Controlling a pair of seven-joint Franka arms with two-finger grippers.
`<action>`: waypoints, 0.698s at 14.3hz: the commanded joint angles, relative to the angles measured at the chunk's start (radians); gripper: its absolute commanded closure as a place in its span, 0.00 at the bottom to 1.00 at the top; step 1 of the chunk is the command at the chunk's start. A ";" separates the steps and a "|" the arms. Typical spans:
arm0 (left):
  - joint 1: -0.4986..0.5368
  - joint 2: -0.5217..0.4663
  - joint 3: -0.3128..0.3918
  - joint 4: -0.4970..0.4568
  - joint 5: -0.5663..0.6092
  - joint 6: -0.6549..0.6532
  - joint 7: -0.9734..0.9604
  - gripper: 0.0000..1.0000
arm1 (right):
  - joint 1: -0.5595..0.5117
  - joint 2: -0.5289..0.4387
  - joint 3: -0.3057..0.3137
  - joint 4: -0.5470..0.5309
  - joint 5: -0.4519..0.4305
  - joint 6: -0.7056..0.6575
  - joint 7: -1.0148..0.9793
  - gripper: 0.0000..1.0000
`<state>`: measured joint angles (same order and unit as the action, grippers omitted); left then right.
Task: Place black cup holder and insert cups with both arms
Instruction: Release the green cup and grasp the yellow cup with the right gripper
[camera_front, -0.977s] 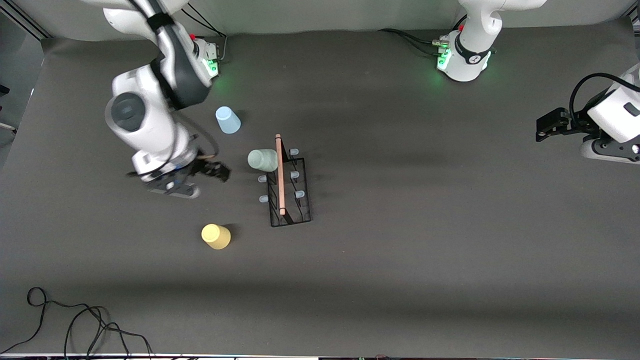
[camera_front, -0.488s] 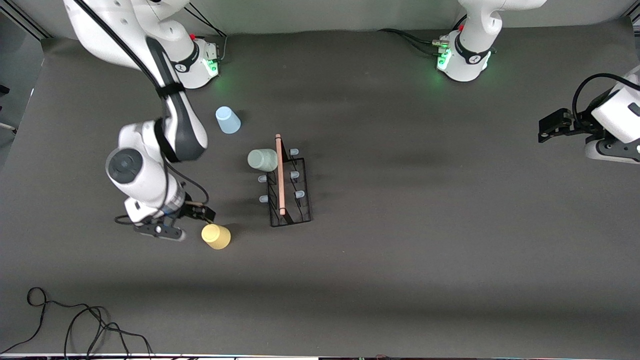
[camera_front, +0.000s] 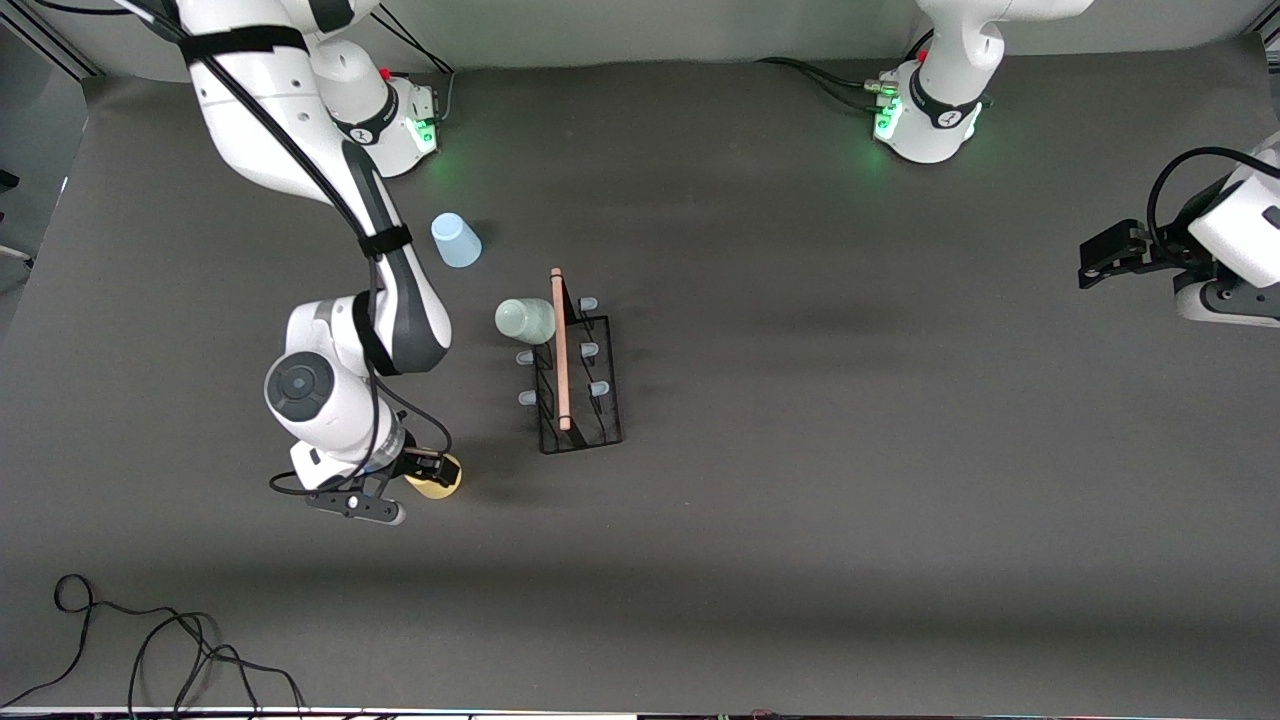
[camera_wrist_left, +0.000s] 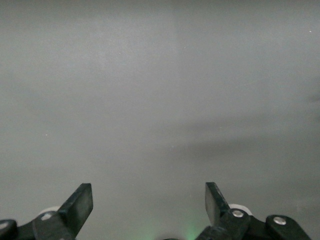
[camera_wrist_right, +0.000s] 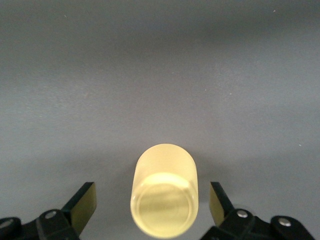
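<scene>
My right gripper is to grab the yellow cup by its body, so that it can put the cup onto a peg of the black cup holder.
The black cup holder stands mid-table, with its wooden rod handle on top. The pale grey-green cup sits on one of its pegs, on the side toward the right arm's end. The light blue cup stands upside down, farther from the camera. The yellow cup is on the table nearer the camera. My right gripper is open and low, with the yellow cup between its fingers, not clamped. My left gripper waits open and empty at the left arm's end; its wrist view shows only its fingers and bare table.
A loose black cable lies at the table's near corner on the right arm's end. The green-lit arm bases stand along the table edge farthest from the camera.
My right arm has swung from beside the cup holder toward the camera and come down at the yellow cup, so its open fingers now flank it. The left arm has barely moved.
</scene>
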<state>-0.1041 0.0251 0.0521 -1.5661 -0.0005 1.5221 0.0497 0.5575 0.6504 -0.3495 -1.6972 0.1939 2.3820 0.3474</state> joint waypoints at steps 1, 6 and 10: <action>-0.016 0.001 0.006 0.015 0.017 -0.002 -0.025 0.00 | -0.016 0.051 -0.002 0.022 0.032 0.028 -0.051 0.00; -0.014 0.003 0.005 0.015 0.016 -0.002 -0.024 0.00 | -0.013 0.035 0.003 0.002 0.041 -0.012 -0.074 1.00; -0.014 0.003 0.006 0.015 0.016 -0.003 -0.024 0.00 | -0.019 -0.041 0.000 0.017 0.041 -0.107 -0.088 1.00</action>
<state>-0.1052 0.0251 0.0512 -1.5635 -0.0005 1.5221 0.0428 0.5471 0.6744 -0.3494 -1.6845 0.2047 2.3388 0.3092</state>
